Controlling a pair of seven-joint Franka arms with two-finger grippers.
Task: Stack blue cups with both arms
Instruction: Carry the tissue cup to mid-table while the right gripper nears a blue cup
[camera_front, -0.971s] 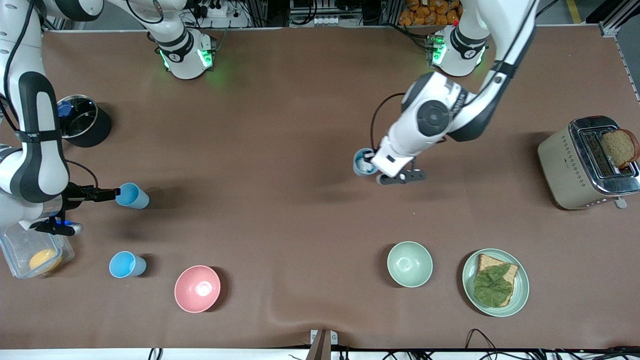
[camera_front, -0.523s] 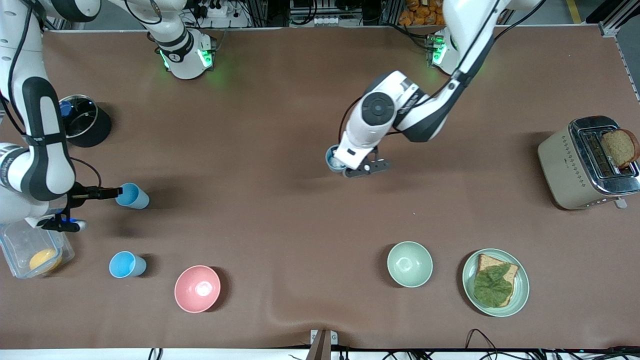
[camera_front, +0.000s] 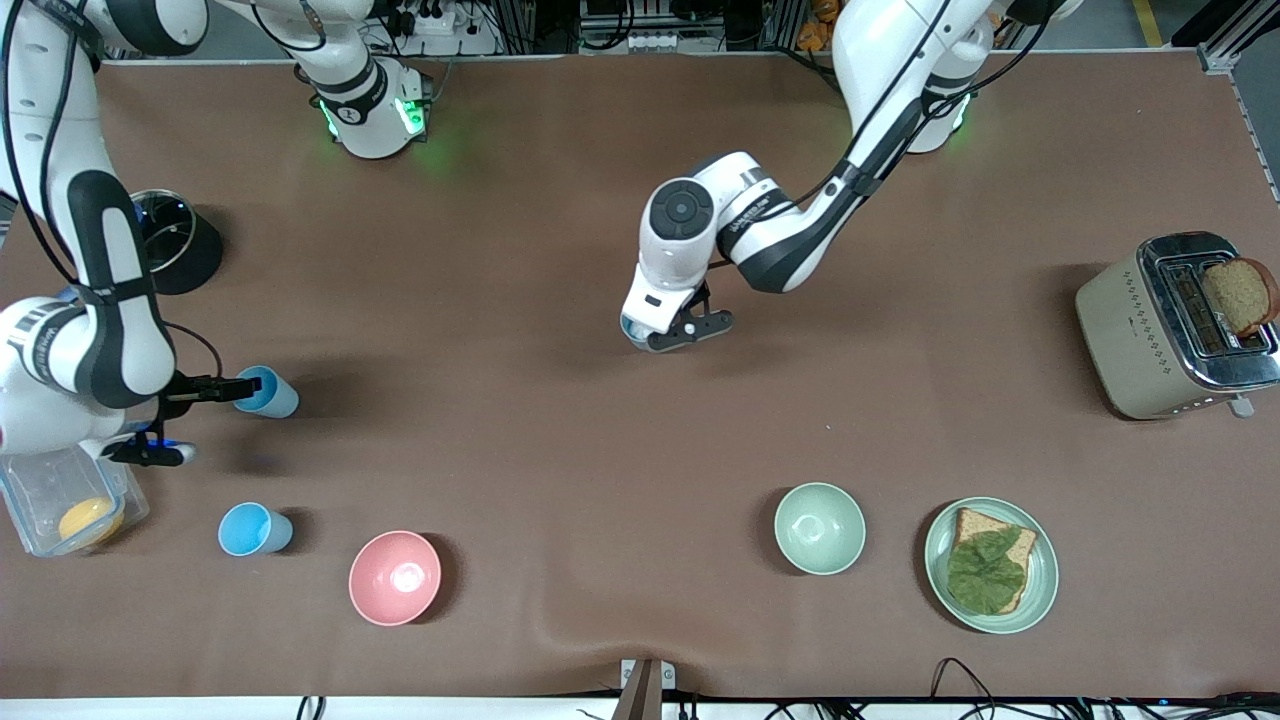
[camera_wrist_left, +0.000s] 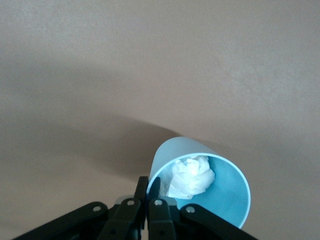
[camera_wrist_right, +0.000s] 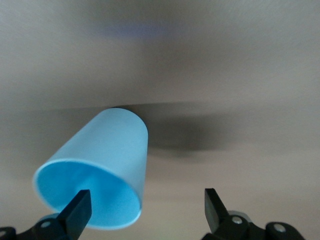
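Note:
The right gripper needs to pinch the sky-blue cup (camera_wrist_right: 107, 145) next, holding it by its open rim (camera_wrist_right: 87, 192), so that it can be stacked onto another cup.
My left gripper (camera_front: 645, 335) is shut on the rim of the grey-blue cup (camera_wrist_left: 205, 180), which has a white crumpled bit inside. It holds the cup over the middle of the table. In the front view the cup (camera_front: 631, 328) is mostly hidden under the wrist. My right gripper (camera_front: 245, 388) is open at the mouth of a sky-blue cup (camera_front: 270, 393) near the right arm's end. In the right wrist view this cup (camera_wrist_right: 100, 160) has one finger (camera_wrist_right: 77, 207) at its mouth and the other finger (camera_wrist_right: 215, 205) apart beside it. A second sky-blue cup (camera_front: 255, 528) stands nearer the front camera.
A pink bowl (camera_front: 395, 578), a pale green bowl (camera_front: 820, 528) and a green plate (camera_front: 1040, 590) with bread and a leaf lie along the front. A toaster (camera_front: 1150, 330) stands at the left arm's end. A black pot (camera_front: 190, 262) and a clear container (camera_front: 40, 490) are at the right arm's end.
My left arm has carried the grey-blue cup toward the right arm's end of the table. My right gripper has edged a little onto the sky-blue cup's mouth.

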